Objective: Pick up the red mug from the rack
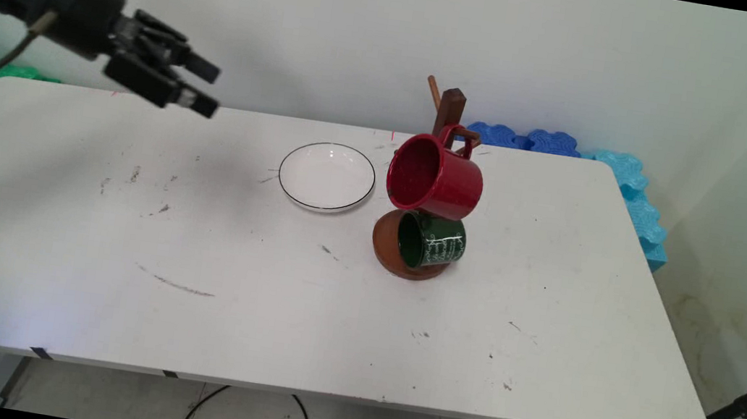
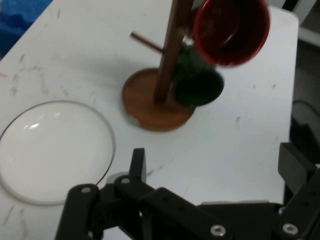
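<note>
My gripper should next take the mug by its rim [image 1: 406, 206]. That leaves the red mug's handle [image 1: 469, 144] free to slip off the wooden peg.
My black gripper [image 1: 213, 90] hangs open and empty above the table's far left, pointing right. In the hand view its fingers [image 2: 138, 164] stand wide apart with nothing between them. A white plate [image 1: 327, 177] with a thin black rim lies at the middle back, to the gripper's right and lower; it also shows in the hand view [image 2: 50, 150]. Right of the plate stands a brown wooden mug tree [image 1: 447, 114] on a round base [image 2: 150, 107]. A red mug [image 1: 436, 177] hangs from an upper peg, and a dark green mug [image 1: 432, 241] hangs low, just over the base.
Blue foam tiles [image 1: 629, 187] lie behind and along the table's far right edge. A green mat [image 1: 5, 71] shows at the far left. A black tripod [image 1: 739, 414] stands off the near right corner. Cables [image 1: 242, 414] lie under the table.
</note>
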You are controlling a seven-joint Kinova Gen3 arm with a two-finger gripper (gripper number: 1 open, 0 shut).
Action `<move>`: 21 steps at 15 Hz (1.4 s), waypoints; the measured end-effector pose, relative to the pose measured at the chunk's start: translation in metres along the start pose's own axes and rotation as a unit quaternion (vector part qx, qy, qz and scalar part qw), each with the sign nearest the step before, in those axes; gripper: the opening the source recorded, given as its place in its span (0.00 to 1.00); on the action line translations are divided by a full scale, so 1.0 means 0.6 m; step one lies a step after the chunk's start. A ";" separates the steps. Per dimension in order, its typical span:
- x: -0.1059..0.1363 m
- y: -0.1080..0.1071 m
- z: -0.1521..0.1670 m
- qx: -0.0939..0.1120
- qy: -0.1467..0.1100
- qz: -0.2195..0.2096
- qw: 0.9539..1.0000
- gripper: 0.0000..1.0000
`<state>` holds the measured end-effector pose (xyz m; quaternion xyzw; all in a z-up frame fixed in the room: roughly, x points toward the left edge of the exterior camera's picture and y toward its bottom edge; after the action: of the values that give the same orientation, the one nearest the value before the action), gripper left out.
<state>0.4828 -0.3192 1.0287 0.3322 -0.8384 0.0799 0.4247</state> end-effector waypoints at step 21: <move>0.175 0.185 0.321 0.001 -0.026 -0.082 0.996 1.00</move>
<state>0.2425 -0.3659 1.0047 0.4024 -0.8187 0.0368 0.4080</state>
